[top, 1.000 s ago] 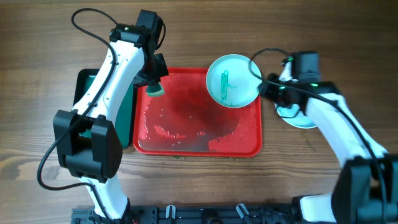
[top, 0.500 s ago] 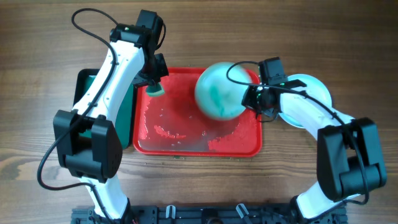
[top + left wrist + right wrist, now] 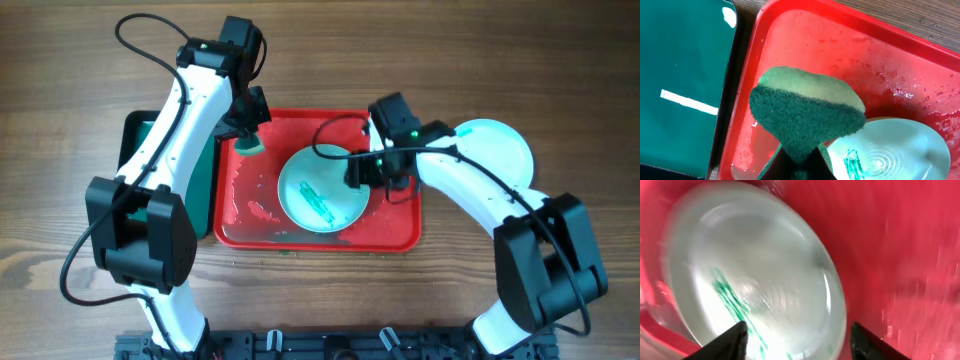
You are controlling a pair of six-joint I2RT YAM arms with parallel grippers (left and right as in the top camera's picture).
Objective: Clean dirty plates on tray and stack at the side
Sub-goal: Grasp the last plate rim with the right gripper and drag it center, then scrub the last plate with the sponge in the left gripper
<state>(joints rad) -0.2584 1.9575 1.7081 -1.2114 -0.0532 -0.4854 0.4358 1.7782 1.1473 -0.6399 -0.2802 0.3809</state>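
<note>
My right gripper grabs the plate's rim (image 3: 946, 156) on the side away from the sponge (image 3: 805, 107) next, which leaves the plate's smeared side to clean.
A pale cyan plate (image 3: 322, 192) with a teal-green smear lies flat in the red tray (image 3: 400, 232). My right gripper (image 3: 366, 172) is at the plate's right edge. In the right wrist view its fingers (image 3: 800, 342) are spread wide over the plate (image 3: 765, 275), open. My left gripper (image 3: 250, 132) is shut on a green sponge (image 3: 805, 107) and holds it above the tray's far left corner (image 3: 840, 35). The plate's rim shows in the left wrist view (image 3: 900, 150). Another pale plate (image 3: 500, 148) lies on the table to the right of the tray. I cannot make out a third plate.
A smaller dark green tray (image 3: 140, 150) lies against the red tray's left side and also shows in the left wrist view (image 3: 685, 55). Water and suds (image 3: 255, 210) wet the red tray's floor. Bare wooden table surrounds both trays.
My right gripper swung left with the cyan plate from the tray's far right corner, laid it flat in the tray's middle and opened. The left arm and sponge stayed still.
</note>
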